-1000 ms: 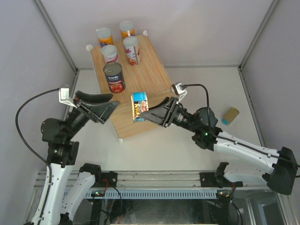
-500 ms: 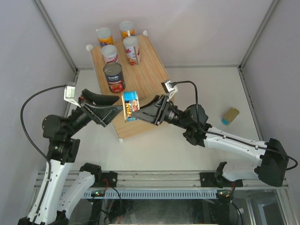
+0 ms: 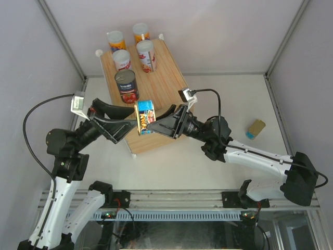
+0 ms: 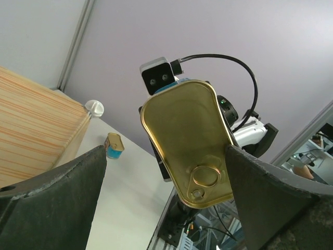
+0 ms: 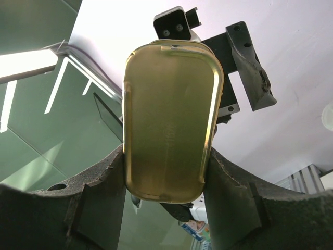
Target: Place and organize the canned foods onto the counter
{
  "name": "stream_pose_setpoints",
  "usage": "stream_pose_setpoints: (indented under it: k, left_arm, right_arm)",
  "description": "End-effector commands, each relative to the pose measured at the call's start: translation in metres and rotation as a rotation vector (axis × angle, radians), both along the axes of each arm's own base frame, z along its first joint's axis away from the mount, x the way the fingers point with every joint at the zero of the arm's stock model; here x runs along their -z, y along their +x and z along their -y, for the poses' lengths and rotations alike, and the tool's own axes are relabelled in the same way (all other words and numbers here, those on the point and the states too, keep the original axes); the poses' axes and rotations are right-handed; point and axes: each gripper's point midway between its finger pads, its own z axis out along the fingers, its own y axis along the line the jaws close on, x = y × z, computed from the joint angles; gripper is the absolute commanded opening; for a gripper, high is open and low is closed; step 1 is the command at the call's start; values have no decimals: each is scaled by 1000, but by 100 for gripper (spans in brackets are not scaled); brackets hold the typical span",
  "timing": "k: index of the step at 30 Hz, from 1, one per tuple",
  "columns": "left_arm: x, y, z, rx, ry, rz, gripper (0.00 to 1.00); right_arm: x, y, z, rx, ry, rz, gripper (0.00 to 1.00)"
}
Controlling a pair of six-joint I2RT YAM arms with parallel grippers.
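I will place the tin on the wooden surface on its gold bottom, which stays free as my left gripper grabs the tin's sides at its lid end (image 3: 140, 117) (image 4: 188, 144).
My right gripper (image 3: 152, 124) is shut on a flat gold-blue tin (image 3: 144, 117) and holds it in the air over the near end of the counter (image 3: 161, 86), a light wood-grain box. My left gripper (image 3: 131, 117) is open, its fingers on either side of that tin. In the left wrist view the tin's gold lid with pull ring (image 4: 190, 148) sits between the spread fingers (image 4: 62, 192). In the right wrist view the tin's gold bottom (image 5: 169, 125) is uncovered, and the tin's sides are clamped by my right gripper (image 5: 166, 156). Several tall orange-labelled cans (image 3: 146, 55) and a dark tomato can (image 3: 127, 86) stand on the counter.
A second gold-blue tin (image 3: 255, 128) lies on the white table at the right; it also shows in the left wrist view (image 4: 114, 145). Grey walls enclose the table. The counter's white ball corner (image 4: 94, 107) is beside the left fingers.
My right gripper has carried the tin left, from over the counter's near edge to between the left fingers. My left arm has moved right toward it, still open.
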Motion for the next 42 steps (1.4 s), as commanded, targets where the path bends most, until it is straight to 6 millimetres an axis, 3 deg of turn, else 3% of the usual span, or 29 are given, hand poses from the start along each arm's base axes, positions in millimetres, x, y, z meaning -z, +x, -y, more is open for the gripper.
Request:
stream_pose_setpoints:
  k: [1,18,35,38,42]
  left_arm:
    - [-29,-28,2,80,-22,93,100]
    - [-29,-38,2,111,-45,89,99]
    - [-21,-14,12,81,-20,39,99]
    - [-21,-10,15,76,-15,37,95]
    - [-22,0,11,9,-4,36,83]
  right_arm:
    - [-32,-3,11,-4,98,48,0]
    - [-21,2,15,-6,93,37,0]
    - [-12,-4,0,-35,61,52,0]
    - [-9,-4,-2,-34,47,55,0]
    - [-5,1,1,-14,40,50,0]
